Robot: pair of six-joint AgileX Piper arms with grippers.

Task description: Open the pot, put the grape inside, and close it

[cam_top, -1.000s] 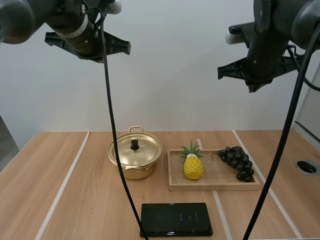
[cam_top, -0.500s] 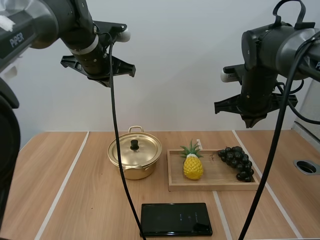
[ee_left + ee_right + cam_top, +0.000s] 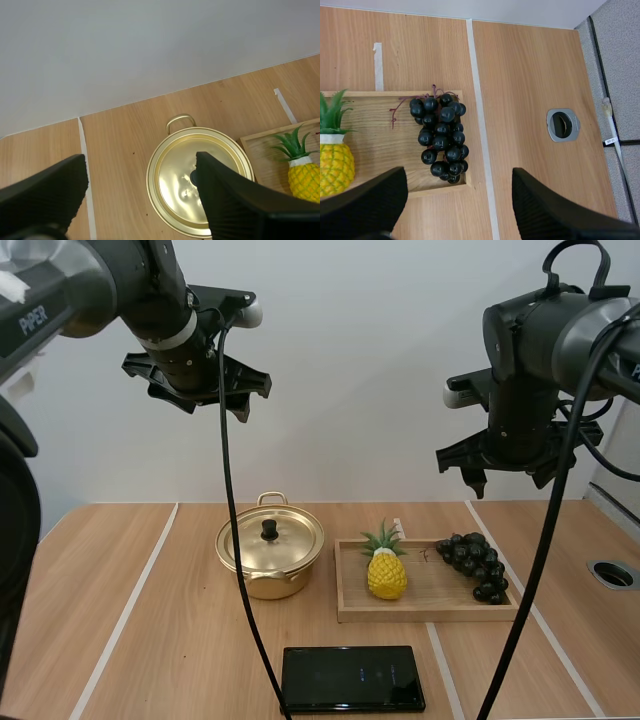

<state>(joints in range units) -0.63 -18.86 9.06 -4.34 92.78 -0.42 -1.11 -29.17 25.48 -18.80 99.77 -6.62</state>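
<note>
The gold lid spreads wider than my open fingers, so my left gripper will next pick it up by the narrow black knob (image 3: 269,529) on top.
A gold pot (image 3: 270,552) stands closed on the wooden table, its lid topped by a black knob (image 3: 269,530). A bunch of dark grapes (image 3: 473,562) lies at the right end of a wooden tray (image 3: 430,612). My left gripper (image 3: 198,400) hangs open high above the pot. My right gripper (image 3: 512,478) is open too, high over the grapes. In the left wrist view the open gripper (image 3: 140,161) frames the pot (image 3: 195,180) far below. The right wrist view has the grapes (image 3: 440,135) between the spread fingers (image 3: 365,200) of its gripper (image 3: 459,175).
A toy pineapple (image 3: 386,570) stands on the tray's left half, beside the pot. A flat black device (image 3: 352,678) lies near the table's front edge. A round cable hole (image 3: 612,573) sits in the table at the far right.
Both arms came down and inward from the top of the view, then held still. Both grippers' fingers have just spread from shut to wide open.
</note>
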